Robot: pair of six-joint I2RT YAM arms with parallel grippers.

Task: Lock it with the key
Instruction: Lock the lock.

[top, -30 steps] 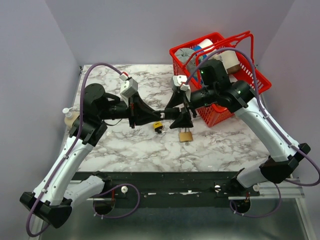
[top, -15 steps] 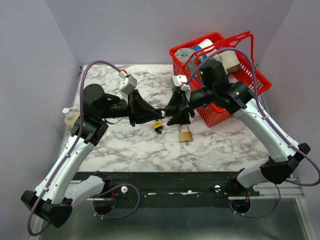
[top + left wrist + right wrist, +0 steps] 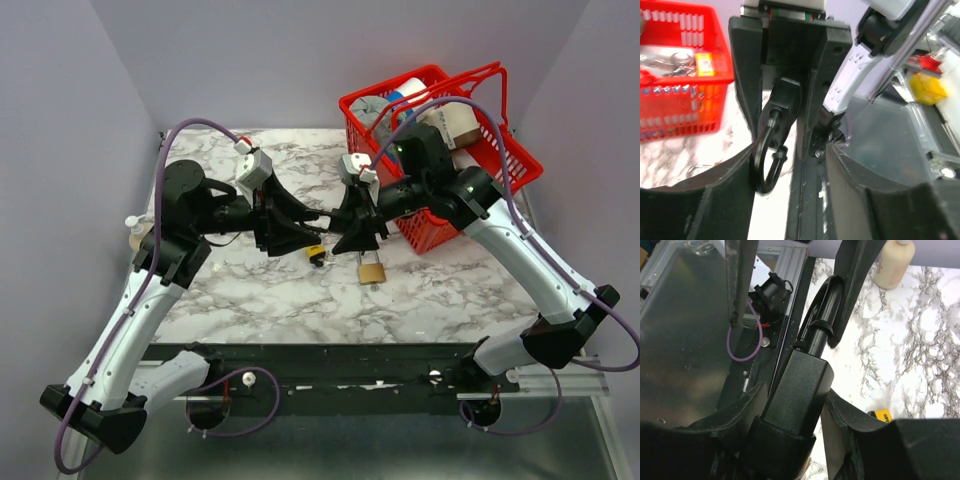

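The padlock needs to be locked, so my left gripper will next grab the black padlock (image 3: pixel 800 385) by its open shackle (image 3: pixel 826 307) and leave the padlock's body to my right gripper.
A black padlock (image 3: pixel 800 385) hangs in the air between the two arms, its shackle (image 3: pixel 762 165) swung open. My right gripper (image 3: pixel 796 392) is shut on the padlock's body, a finger pressed to each side. My left gripper (image 3: pixel 790 152) faces it with its jaws open; the shackle lies just inside its left finger (image 3: pixel 735 185), and nothing is clamped. From above, the left gripper (image 3: pixel 305 225) and right gripper (image 3: pixel 350 225) meet nose to nose above the marble table (image 3: pixel 250 290). I cannot pick out a key for certain.
A brass padlock (image 3: pixel 372 270) lies on the marble below the right gripper. A small yellow and black item (image 3: pixel 316 252) lies beside it. A red basket (image 3: pixel 430 232) full of objects stands at the back right. A cream bottle (image 3: pixel 140 238) sits at the left edge.
The left gripper has opened and let go of the black padlock. The right gripper has closed onto the padlock's body. Both arms have shifted slightly left.
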